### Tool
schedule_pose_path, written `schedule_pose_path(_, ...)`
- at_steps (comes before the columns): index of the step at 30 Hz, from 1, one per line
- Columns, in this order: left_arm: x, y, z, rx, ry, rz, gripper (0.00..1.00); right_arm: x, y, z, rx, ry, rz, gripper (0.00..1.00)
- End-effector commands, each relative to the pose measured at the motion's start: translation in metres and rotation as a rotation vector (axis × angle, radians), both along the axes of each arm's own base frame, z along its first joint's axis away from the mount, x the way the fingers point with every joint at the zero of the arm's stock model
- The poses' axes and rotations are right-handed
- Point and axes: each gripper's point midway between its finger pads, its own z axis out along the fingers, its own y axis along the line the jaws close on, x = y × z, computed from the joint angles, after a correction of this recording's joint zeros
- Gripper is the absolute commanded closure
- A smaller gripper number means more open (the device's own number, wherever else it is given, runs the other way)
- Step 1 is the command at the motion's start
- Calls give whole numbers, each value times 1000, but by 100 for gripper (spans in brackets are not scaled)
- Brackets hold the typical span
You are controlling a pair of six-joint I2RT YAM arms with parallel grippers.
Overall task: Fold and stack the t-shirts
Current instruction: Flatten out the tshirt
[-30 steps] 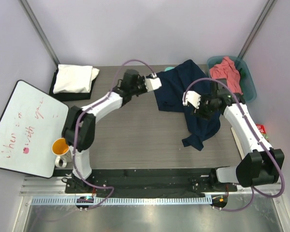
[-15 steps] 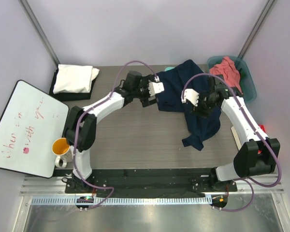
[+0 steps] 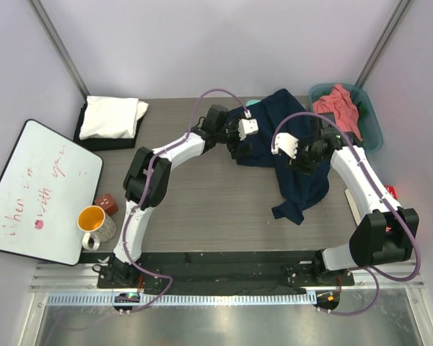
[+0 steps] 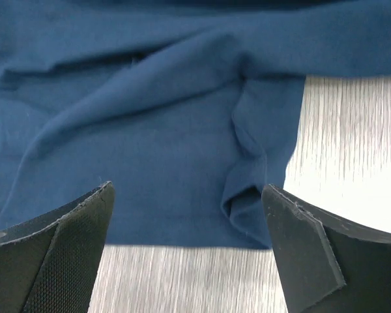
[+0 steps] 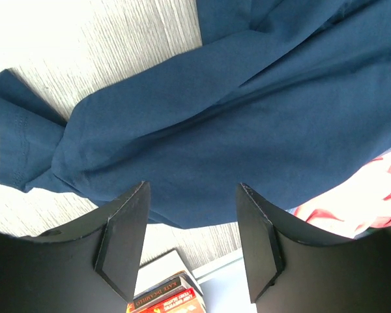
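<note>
I will take hold of the hem of the dark navy t-shirt near the folded corner with my left gripper next, to spread it flat for folding.
A dark navy t-shirt (image 3: 289, 144) lies crumpled on the table's right half, one end trailing toward the front. My left gripper (image 3: 238, 146) hovers open over the shirt's left edge. In the left wrist view the shirt's hem (image 4: 150, 130) lies just ahead of the gripper (image 4: 189, 241), untouched. My right gripper (image 3: 299, 162) hangs open above the shirt's middle. The right wrist view shows cloth (image 5: 234, 117) beyond the gripper (image 5: 192, 235), with nothing between the jaws. A folded white t-shirt (image 3: 112, 117) rests on a black one (image 3: 84, 137) at the back left. A salmon t-shirt (image 3: 339, 108) fills the tub.
A teal tub (image 3: 373, 126) stands at the back right corner. Books (image 5: 163, 297) lie by the table's right edge. A whiteboard (image 3: 40, 191), an orange mug (image 3: 94, 220) and a small dark red block (image 3: 107, 204) sit at the left front.
My left gripper was shut at the navy shirt's left edge; it has opened and reached further right over the cloth. The right gripper shifted only slightly toward the back.
</note>
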Motion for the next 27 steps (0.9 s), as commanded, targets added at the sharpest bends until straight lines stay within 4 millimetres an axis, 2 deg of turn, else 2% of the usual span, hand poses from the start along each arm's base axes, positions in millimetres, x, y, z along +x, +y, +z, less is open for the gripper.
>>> schedule_pose_path(1,-6,-26,28,-97,-13,-59,7,5,-5,14,-11,-74,-9,40)
schedule_pose_path(5,-23,-28,27,-79,4,-113,8,9,-7,12,-13,-81,-7,40)
schedule_pose_path(10,-38,-20,16,-31,16,-160,9,14,-7,13,-12,-91,-17,41)
schedule_pose_path(18,-31,-11,-17,51,-15,-147,19,20,-6,14,8,-104,-45,43)
schedule_pose_path(25,-26,-17,-21,35,-24,-145,34,26,-7,16,14,-123,-64,46)
schedule_pose_path(27,-24,-19,-19,30,-26,-144,43,28,-7,18,12,-132,-64,46)
